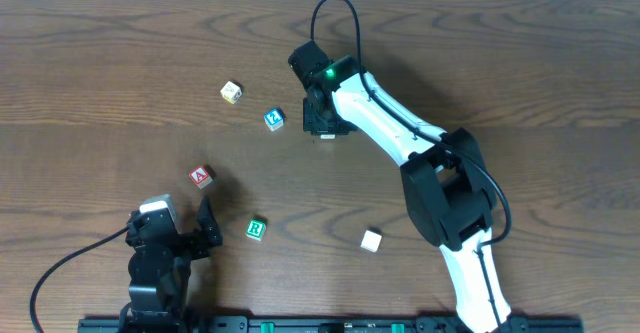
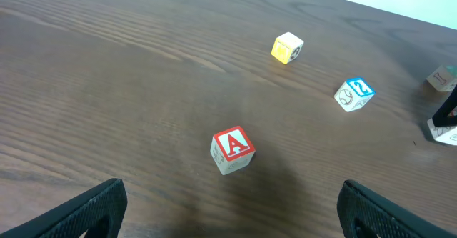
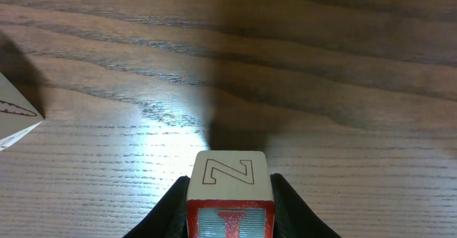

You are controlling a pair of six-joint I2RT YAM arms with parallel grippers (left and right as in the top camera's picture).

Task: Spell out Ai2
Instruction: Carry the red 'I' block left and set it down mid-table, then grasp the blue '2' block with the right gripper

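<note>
My right gripper releases the block now, since between my fingers the red "I" block's lower edge (image 3: pixel 230 152) meets its shadow on the tabletop.
The red "A" block (image 1: pixel 202 177) lies in front of my left gripper (image 1: pixel 205 231), which is open and empty; it also shows in the left wrist view (image 2: pixel 233 151), ahead of the open jaws (image 2: pixel 232 213). The blue "2" block (image 1: pixel 274 120) (image 2: pixel 354 95) lies just left of my right gripper (image 1: pixel 323 123). My right gripper (image 3: pixel 228 206) is shut on a block with a red "I" face (image 3: pixel 228 172) and an outlined "N" on the side turned up in the wrist view, at or just above the table.
A yellow block (image 1: pixel 232 92) (image 2: pixel 287 48) lies at the back left. A green "R" block (image 1: pixel 256 229) and a plain block (image 1: pixel 371 240) lie near the front. Another block (image 2: pixel 443 78) sits at the left wrist view's right edge. A block corner (image 3: pixel 14 113) shows left of the right gripper.
</note>
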